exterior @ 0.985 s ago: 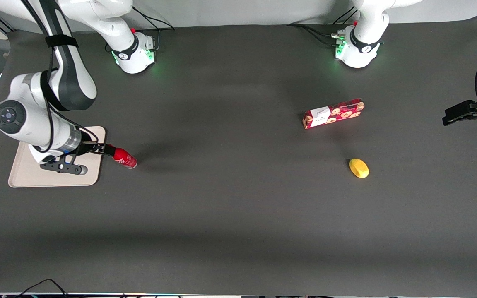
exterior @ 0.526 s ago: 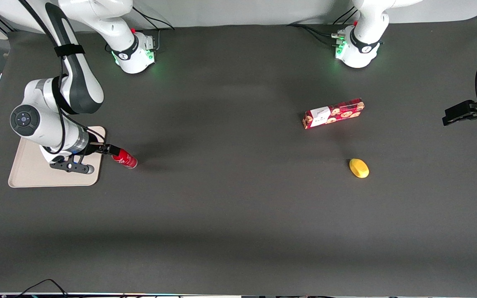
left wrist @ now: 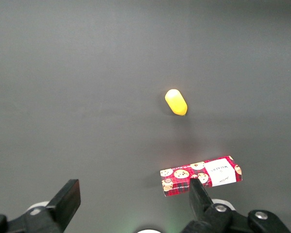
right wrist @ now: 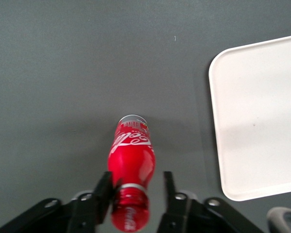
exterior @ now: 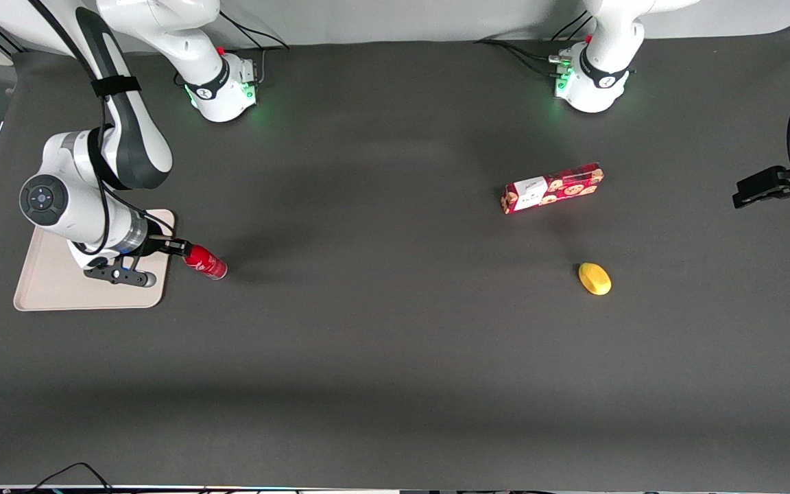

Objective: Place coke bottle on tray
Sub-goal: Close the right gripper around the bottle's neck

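Observation:
To set the coke bottle on the beige tray (exterior: pixel 59 276), my right gripper should next grab the bottle by its neck (exterior: pixel 187 248).
The coke bottle (exterior: pixel 206 263) is slim and red with white lettering and sits on the dark table just off the tray's edge. Its cap end points up, and beside it is the tray (exterior: pixel 45 291), a flat beige rectangle with a low rim. My right gripper (exterior: pixel 180 247) is at the bottle's cap end, over the tray's edge. In the right wrist view the gripper (right wrist: pixel 137 183) is open around the bottle's (right wrist: pixel 132 158) neck. One finger (right wrist: pixel 105 187) touches the neck and the other stands a little apart. The tray (right wrist: pixel 262 121) lies beside the bottle.
A red cookie box (exterior: pixel 551 188) and a yellow lemon-like object (exterior: pixel 594 278) lie toward the parked arm's end of the table. Both also show in the left wrist view, the box (left wrist: pixel 201 175) and the yellow object (left wrist: pixel 176 102).
My right arm's wrist has shifted toward the bottle and the fingers have slid farther along its cap end. The bottle has stayed in place.

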You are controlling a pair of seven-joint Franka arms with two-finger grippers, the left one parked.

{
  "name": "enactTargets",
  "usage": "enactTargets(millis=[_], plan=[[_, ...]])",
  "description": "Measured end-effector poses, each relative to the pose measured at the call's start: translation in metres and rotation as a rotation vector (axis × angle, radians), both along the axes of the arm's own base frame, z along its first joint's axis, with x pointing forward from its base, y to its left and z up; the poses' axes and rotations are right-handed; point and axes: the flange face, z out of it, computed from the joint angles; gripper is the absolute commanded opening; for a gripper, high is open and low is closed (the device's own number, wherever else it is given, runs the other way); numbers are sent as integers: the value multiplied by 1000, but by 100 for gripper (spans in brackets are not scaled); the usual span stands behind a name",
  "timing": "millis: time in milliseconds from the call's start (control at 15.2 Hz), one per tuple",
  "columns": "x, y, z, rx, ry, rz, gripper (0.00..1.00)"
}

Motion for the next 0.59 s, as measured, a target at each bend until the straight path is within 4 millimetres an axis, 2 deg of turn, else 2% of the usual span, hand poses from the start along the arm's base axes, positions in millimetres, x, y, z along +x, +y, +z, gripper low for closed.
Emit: enactTargets(millis=[66,131,197,263,328,394,591], plan=[[0,0,0,0,0,0,38],[0,0,0,2,-1,-1,38],[0,0,0,2,-1,-2,35],[0,0,0,2,-1,-2,23],[0,0,0,2,-1,-2,7],[0,0,0,2,-1,-2,0],[0,1,0,4,-2,-2,0]])
